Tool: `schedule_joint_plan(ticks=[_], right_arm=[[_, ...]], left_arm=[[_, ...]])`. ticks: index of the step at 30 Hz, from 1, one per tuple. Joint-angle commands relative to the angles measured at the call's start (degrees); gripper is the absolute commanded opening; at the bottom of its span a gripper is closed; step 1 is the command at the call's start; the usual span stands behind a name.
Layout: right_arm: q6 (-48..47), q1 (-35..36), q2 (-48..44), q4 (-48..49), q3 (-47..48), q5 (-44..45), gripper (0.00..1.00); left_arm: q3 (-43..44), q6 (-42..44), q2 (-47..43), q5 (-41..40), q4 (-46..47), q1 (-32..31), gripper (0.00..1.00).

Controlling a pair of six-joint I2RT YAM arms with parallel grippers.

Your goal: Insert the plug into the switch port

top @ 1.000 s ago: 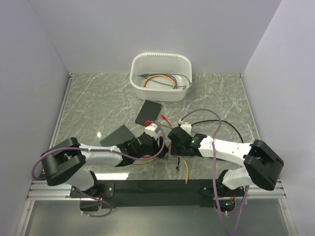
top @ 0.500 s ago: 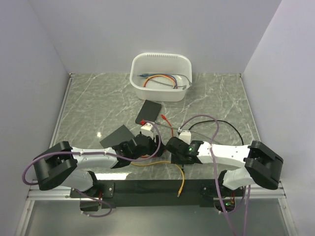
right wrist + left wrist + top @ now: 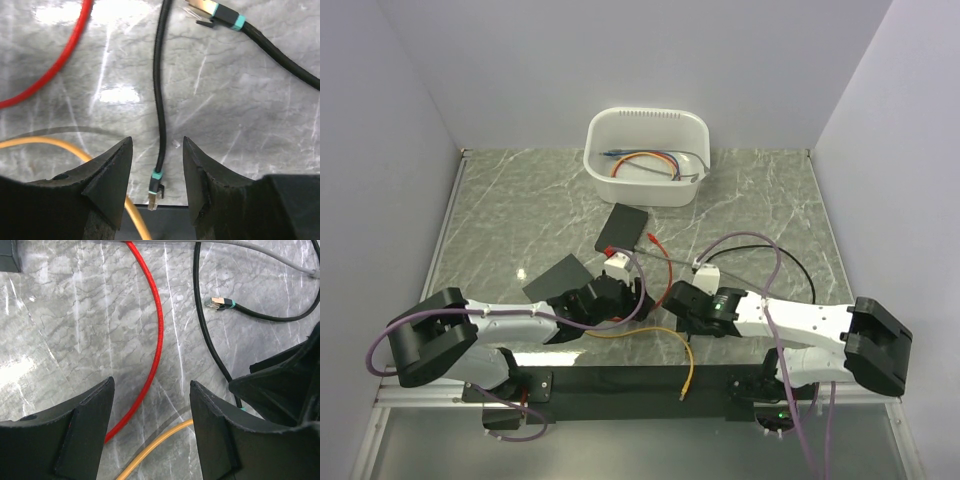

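Note:
The robot's right gripper will next take hold of the black cable just behind its teal-banded plug [image 3: 155, 189], so the plug stays free to be handed to the left gripper.
My right gripper [image 3: 157, 142] is open and hangs low over the marble, its jaws either side of a black cable. That cable ends in a teal-banded plug [image 3: 155, 189] lying at the black front strip, apart from both fingers. The cable's other plug [image 3: 214, 15] lies further out and also shows as the plug [image 3: 218, 303] in the left wrist view. My left gripper [image 3: 151, 385] is open over a red cable [image 3: 157, 325] and an orange cable [image 3: 150, 445], holding nothing. In the top view, left gripper [image 3: 623, 297] and right gripper [image 3: 673, 298] sit close together. The black switch [image 3: 623, 228] lies beyond them.
A second dark flat box [image 3: 558, 275] lies left of the grippers. A white bin [image 3: 647, 125] with several coloured cables stands at the back. The orange cable [image 3: 688, 365] runs over the black front strip [image 3: 620, 380]. A grey cable [image 3: 260, 252] crosses near the switch.
The right arm has drawn back and its gripper has come nearer the front edge. The left arm has shifted slightly to the left. The orange cable has come further out over the front edge.

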Motion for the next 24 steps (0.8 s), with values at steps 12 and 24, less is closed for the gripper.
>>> schedule_joint_plan(ticks=[12, 24], right_arm=[[1.9, 1.5, 8.5, 4.1, -1.1, -2.2, 0.31], [-3.0, -3.1, 12.3, 4.7, 4.3, 3.3, 0.00]], left_arm=[[-1.1, -0.6, -4.9, -1.5, 0.3, -0.3, 0.67], [-1.9, -0.3, -10.3, -4.6, -3.2, -0.4, 0.67]])
